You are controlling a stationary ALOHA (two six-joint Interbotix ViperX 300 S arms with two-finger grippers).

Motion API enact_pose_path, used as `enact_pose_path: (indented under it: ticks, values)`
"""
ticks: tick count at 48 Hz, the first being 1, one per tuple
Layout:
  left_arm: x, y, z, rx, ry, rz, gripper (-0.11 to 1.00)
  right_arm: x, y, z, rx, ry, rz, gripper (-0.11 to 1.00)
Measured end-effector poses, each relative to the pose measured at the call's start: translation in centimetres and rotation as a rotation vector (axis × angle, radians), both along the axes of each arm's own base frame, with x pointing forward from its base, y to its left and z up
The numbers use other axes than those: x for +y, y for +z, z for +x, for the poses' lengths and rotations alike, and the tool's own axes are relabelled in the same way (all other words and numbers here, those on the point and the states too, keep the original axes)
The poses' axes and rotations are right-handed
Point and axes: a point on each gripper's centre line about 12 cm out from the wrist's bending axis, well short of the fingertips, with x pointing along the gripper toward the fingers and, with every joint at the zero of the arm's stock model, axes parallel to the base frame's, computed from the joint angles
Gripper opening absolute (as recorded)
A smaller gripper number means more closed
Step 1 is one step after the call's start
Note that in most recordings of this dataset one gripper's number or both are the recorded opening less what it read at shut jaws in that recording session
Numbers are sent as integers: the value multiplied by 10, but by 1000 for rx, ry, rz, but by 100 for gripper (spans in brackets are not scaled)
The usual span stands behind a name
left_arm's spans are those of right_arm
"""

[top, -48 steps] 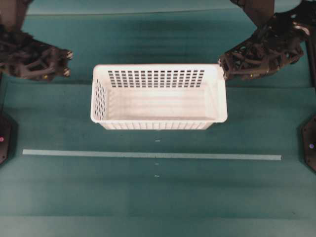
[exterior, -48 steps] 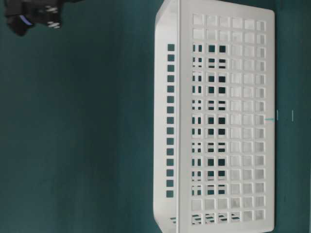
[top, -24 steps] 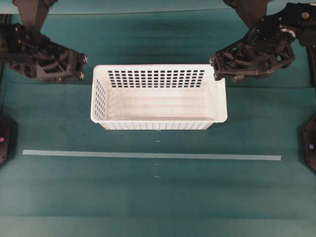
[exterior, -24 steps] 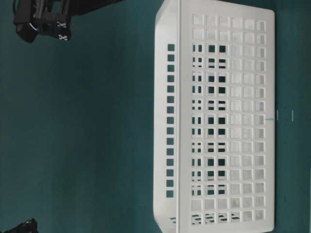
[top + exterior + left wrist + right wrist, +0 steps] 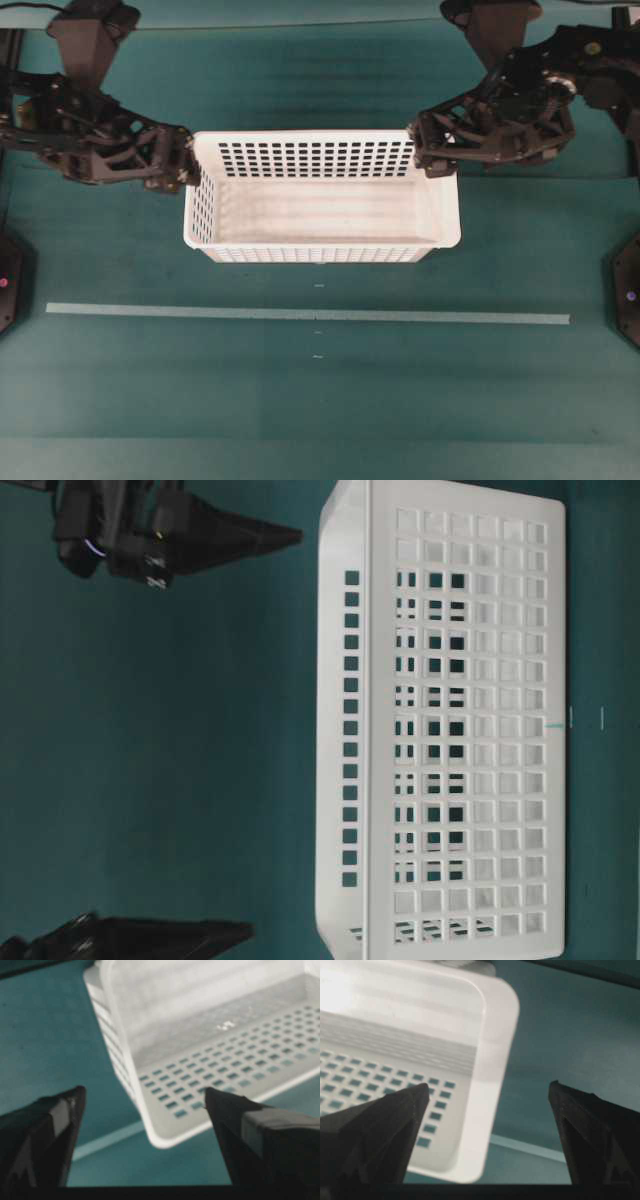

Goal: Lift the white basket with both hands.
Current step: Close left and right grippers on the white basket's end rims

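Note:
Next, my left gripper grabs the basket (image 5: 322, 196) by its short end rim (image 5: 195, 188) to lift the white basket with both hands.
The white basket (image 5: 320, 246) stands empty on the green table, long side facing front; the table-level view shows its slotted wall (image 5: 460, 720). My left gripper (image 5: 189, 163) is open at the basket's left end. In the left wrist view (image 5: 144, 1090) the end rim (image 5: 131, 1072) runs between the spread fingers without touching them. My right gripper (image 5: 419, 150) is open over the back right corner. The right wrist view (image 5: 489, 1085) shows the rim (image 5: 487, 1075) between its fingers, also untouched. Both grippers hover slightly above rim height.
A pale tape line (image 5: 300, 314) crosses the table in front of the basket. Black fixtures sit at the table's left edge (image 5: 6, 280) and right edge (image 5: 628, 295).
Both grippers have gone from shut to open. Both arms have moved inward from the back corners, until each gripper's fingers straddle an end of the basket rim.

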Motion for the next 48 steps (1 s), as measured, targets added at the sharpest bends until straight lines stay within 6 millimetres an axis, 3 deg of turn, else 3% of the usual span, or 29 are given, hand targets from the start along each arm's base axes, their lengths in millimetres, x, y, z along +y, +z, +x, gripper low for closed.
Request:
enact_pose_path:
  ticks: [30,48]
  values:
    - [9,-81,30,139,19,-54,96,-3,-50,10,14,-88,-15,97]
    - [10,-90,36,129,22,-54,96,-3,-64,8,23,-116,-16,95]
